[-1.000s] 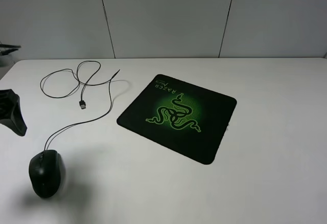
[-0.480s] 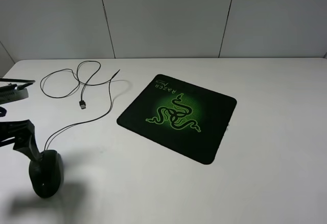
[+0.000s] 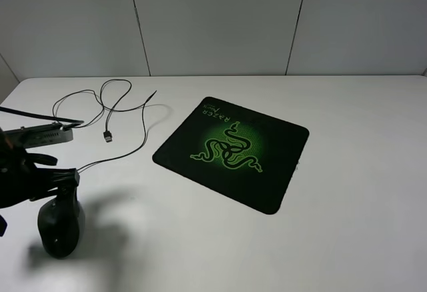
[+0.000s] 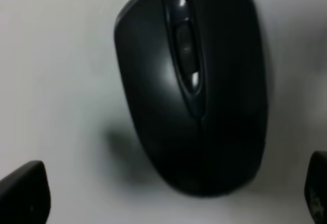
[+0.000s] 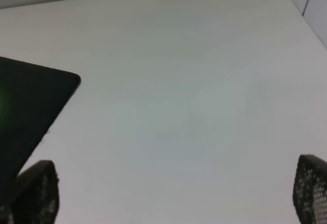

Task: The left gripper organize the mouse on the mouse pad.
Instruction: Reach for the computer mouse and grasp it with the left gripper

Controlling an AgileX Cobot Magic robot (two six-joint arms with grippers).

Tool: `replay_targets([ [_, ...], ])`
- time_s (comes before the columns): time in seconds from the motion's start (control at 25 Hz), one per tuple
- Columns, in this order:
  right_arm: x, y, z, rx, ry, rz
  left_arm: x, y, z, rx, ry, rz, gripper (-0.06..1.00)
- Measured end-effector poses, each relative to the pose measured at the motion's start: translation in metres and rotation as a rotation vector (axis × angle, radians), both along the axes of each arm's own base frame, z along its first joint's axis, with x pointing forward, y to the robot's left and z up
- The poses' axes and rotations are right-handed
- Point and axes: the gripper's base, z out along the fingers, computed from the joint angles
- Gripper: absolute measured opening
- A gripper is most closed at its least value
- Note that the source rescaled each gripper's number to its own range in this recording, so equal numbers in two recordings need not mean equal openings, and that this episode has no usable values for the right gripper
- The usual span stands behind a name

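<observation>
The mouse's wider sides are still beyond my left gripper's fingers, which are at the rounded end. My left gripper needs to lower first, then close on the mouse.
The black mouse lies on the white table near the front left corner, far from the mouse pad, which sits at mid-table with its green snake logo up. My left gripper hovers just over the mouse's rounded rear end, open. In the left wrist view the mouse fills the picture, scroll wheel up, with the left gripper at its rounded end and dark fingertips spread wide to either side, not touching it. My right gripper is open above bare table beside a corner of the mouse pad.
The mouse's thin cable loops across the back left of the table and ends in a USB plug. The table's left edge runs close to the left arm. A grey panelled wall stands behind.
The left arm has come in from the table's left edge and now stands over the mouse. Mouse, cable and pad have not moved.
</observation>
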Motion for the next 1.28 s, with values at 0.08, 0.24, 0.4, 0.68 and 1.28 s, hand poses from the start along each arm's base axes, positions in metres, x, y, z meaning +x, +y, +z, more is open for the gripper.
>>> replay_targets([
  [0.08, 0.000, 0.000, 0.000, 0.000, 0.000, 0.000, 0.001, -0.005, -0.005, -0.002, -0.007, 0.001, 1.00],
  [0.24, 0.000, 0.000, 0.000, 0.000, 0.000, 0.000, 0.005, -0.012, -0.016, -0.003, -0.008, -0.011, 1.00],
  [0.4, 0.000, 0.000, 0.000, 0.000, 0.000, 0.000, 0.007, -0.018, -0.028, 0.000, 0.008, -0.017, 1.00],
  [0.68, 0.000, 0.000, 0.000, 0.000, 0.000, 0.000, 0.009, -0.025, -0.041, 0.002, 0.018, -0.034, 1.00],
  [1.28, 0.000, 0.000, 0.000, 0.000, 0.000, 0.000, 0.011, -0.027, -0.043, -0.008, 0.004, -0.028, 0.26],
])
